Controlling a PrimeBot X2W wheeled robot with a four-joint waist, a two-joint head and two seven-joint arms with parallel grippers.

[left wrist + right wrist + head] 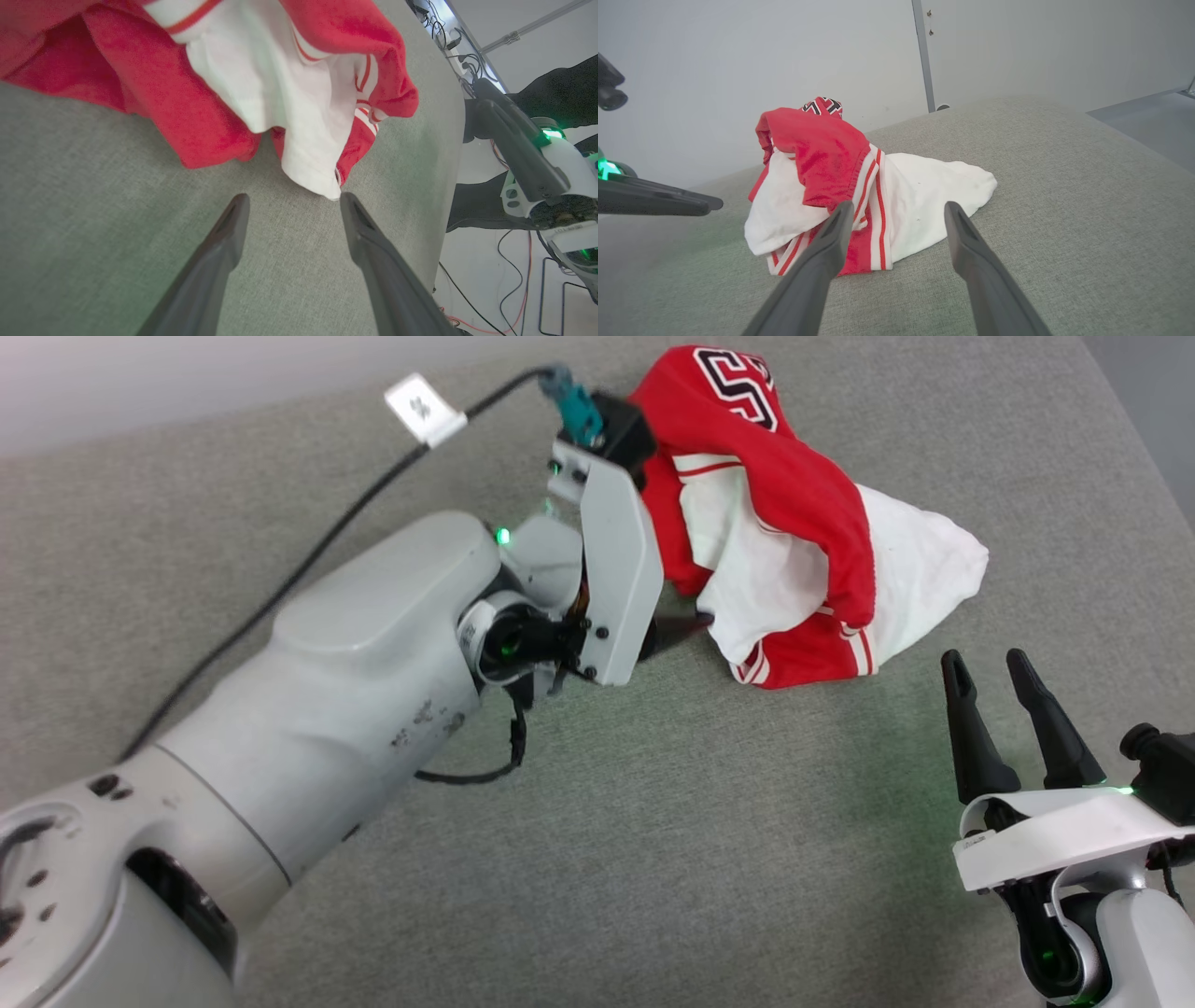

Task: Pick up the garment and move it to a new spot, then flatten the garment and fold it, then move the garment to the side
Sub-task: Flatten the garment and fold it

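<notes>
My left gripper needs to grab the white sleeve of the garment [794,523] by the sleeve's tip [733,648] next. Then it can move the garment to a new spot and flatten it.
The garment [794,523] lies in a crumpled heap on the grey surface [653,859], red with white sleeves, stripe trim and part of some black lettering on top. My left gripper [686,623] sits at the heap's left edge, low over the surface. In the left wrist view it [294,198] stands open, with a white corner of the garment [280,70] just past its fingertips and nothing between them. My right gripper [985,663] is open, a short way in front of the heap. In the right wrist view it [899,205] points at the garment [822,154].
A black cable [308,560] with a white tag [425,409] runs from the left wrist across the surface. In the left wrist view the surface's edge [446,186] falls away to a floor with wires. A pale wall [738,56] stands behind the surface.
</notes>
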